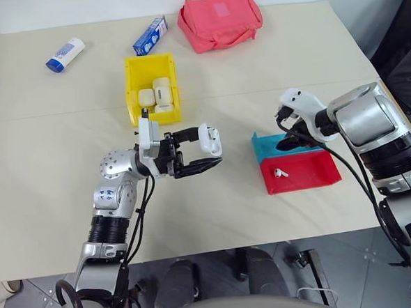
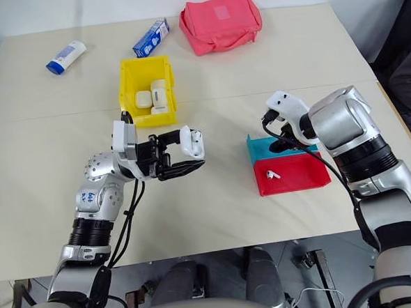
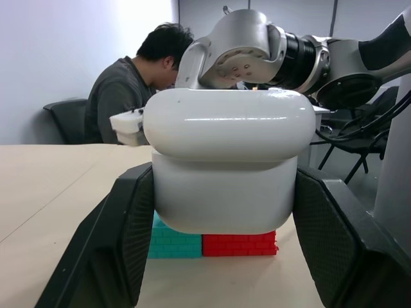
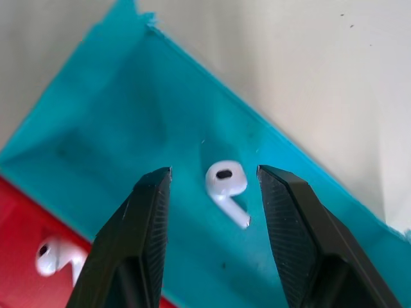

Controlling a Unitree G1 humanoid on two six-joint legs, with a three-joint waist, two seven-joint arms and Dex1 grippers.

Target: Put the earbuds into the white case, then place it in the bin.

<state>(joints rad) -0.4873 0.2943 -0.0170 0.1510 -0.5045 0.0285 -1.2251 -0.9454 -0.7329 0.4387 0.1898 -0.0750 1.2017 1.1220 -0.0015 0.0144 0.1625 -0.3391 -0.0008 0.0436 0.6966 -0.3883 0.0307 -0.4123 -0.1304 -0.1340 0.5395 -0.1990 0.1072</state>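
Note:
My right gripper should go lower before it closes. Closing now would miss the earbud. In the right wrist view, my fingertips are still above the earbud's head (image 4: 225, 178).
My left gripper (image 1: 211, 148) is shut on the white case (image 1: 209, 140) and holds it above the table's middle. In the left wrist view the case (image 3: 225, 167) sits squeezed between both black fingers. My right gripper (image 4: 215, 172) hangs open, pointing down into the blue tray (image 1: 267, 150). One of the earbuds (image 4: 226, 181) lies on the blue floor below the gap between its fingertips, untouched. The other earbud (image 1: 281, 172) lies in the adjoining red tray (image 1: 311, 174). The yellow bin (image 1: 129, 89) stands behind the left gripper and holds several white cases.
A red pouch (image 1: 220, 20), a blue box (image 1: 150, 36) and a white tube with a blue cap (image 1: 65, 54) lie along the table's far side. A person (image 3: 125, 96) sits beyond the table in the left wrist view.

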